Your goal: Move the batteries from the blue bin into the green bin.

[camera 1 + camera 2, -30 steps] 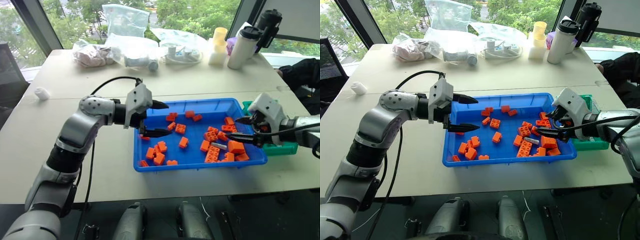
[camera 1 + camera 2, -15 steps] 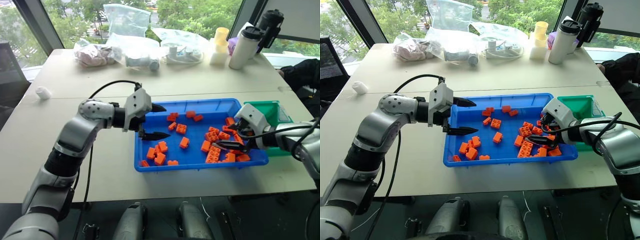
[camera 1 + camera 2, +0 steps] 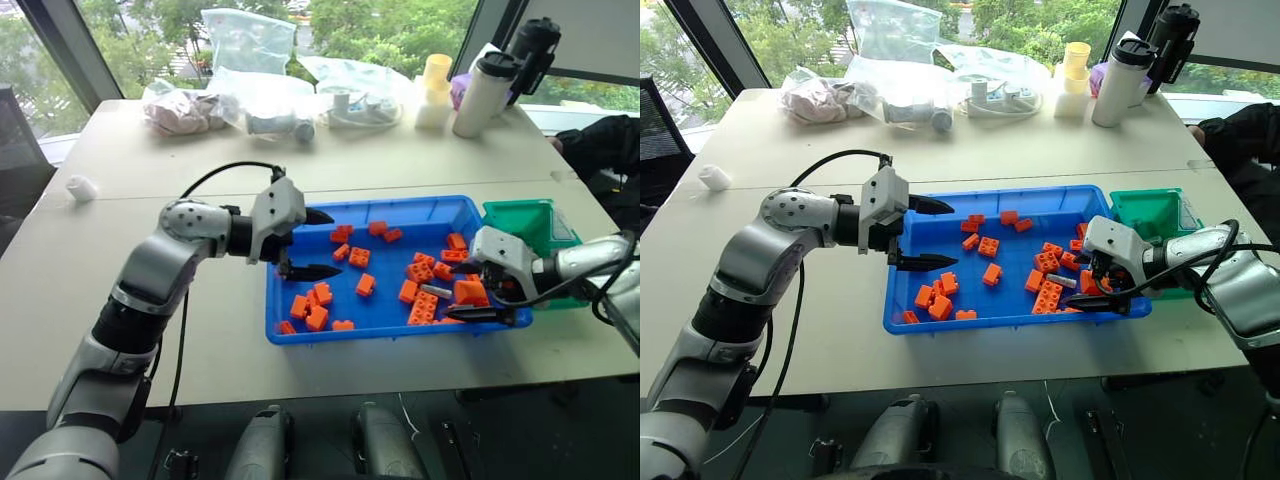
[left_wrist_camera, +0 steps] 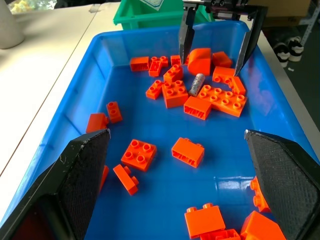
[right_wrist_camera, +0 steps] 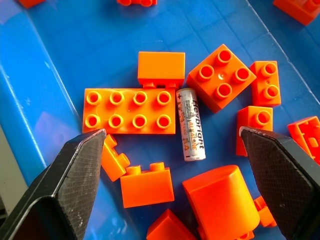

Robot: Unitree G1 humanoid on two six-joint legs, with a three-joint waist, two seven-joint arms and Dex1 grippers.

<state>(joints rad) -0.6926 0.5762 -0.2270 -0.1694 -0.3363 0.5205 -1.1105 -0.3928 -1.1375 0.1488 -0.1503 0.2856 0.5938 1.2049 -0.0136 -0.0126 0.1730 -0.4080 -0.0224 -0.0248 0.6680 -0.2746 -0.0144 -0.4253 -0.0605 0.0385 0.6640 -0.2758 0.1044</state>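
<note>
My right gripper should go about 2 cm lower and about 3 cm toward the battery first and then close on the battery, because its fingers are above the orange bricks around the silver-grey battery (image 3: pixel 436 292).
A silver-grey battery (image 5: pixel 191 124) lies among orange bricks (image 5: pixel 131 111) in the right end of the blue bin (image 3: pixel 400 333); the same battery (image 3: pixel 436 292) also shows from the head. My right gripper (image 3: pixel 455 292) hangs open just over it, one finger on each side of the battery and the bricks around it, holding nothing. At the bin's left end my left gripper (image 3: pixel 330 243) hovers open and empty. The green bin (image 3: pixel 530 225) stands against the blue bin's right end, behind my right hand.
Orange bricks (image 3: pixel 367 284) are scattered across the blue bin's floor. Plastic bags (image 3: pixel 250 100), a white bottle (image 3: pixel 480 95) and a black flask (image 3: pixel 530 50) line the table's far side. A small white object (image 3: pixel 80 187) lies far left. A person's dark sleeve (image 3: pixel 610 145) rests at the right edge.
My right gripper has opened wider, turned and sunk towards the battery in the bin's right end. The left arm has stayed put.
</note>
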